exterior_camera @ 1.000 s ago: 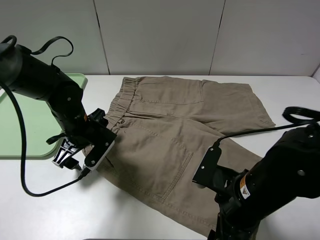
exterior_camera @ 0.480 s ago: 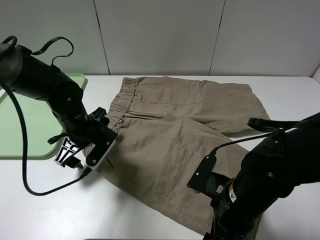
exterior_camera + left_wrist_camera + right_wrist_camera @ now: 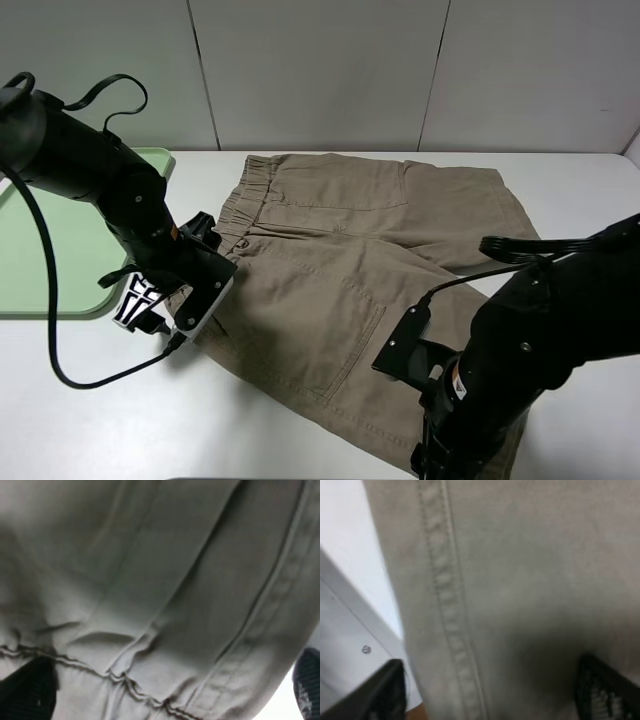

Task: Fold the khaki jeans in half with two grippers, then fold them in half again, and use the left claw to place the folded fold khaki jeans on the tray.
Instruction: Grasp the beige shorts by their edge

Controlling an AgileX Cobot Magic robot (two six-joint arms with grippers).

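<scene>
I need to fold the khaki jeans in half onto their other leg point(image 3: 455, 200), so I should pick up the waistband's side-seam end point(image 3: 178, 299) with my left gripper next.
The khaki jeans point(image 3: 350, 250) lie spread flat on the white table, waistband toward the left. My left gripper point(image 3: 165, 305) is down on the near end of the waistband. In the left wrist view the gripper point(image 3: 165, 690) is open, with its fingertips point(image 3: 25, 692) wide apart and the gathered cloth point(image 3: 160, 590) between them. My right gripper point(image 3: 445, 455) is low over the near leg hem, mostly hidden by its arm. In the right wrist view it point(image 3: 495, 692) is open, astride the stitched hem point(image 3: 445, 605). The mint-green tray point(image 3: 50, 250) lies at the far left.
The table's front edge shows in the right wrist view point(image 3: 350, 645), close beside the hem. A black cable point(image 3: 60, 370) loops over the table in front of the tray. A pale panelled wall point(image 3: 320, 70) stands behind the table.
My right arm has shifted left and lowered over the near leg hem. My left arm has barely moved at the waistband.
</scene>
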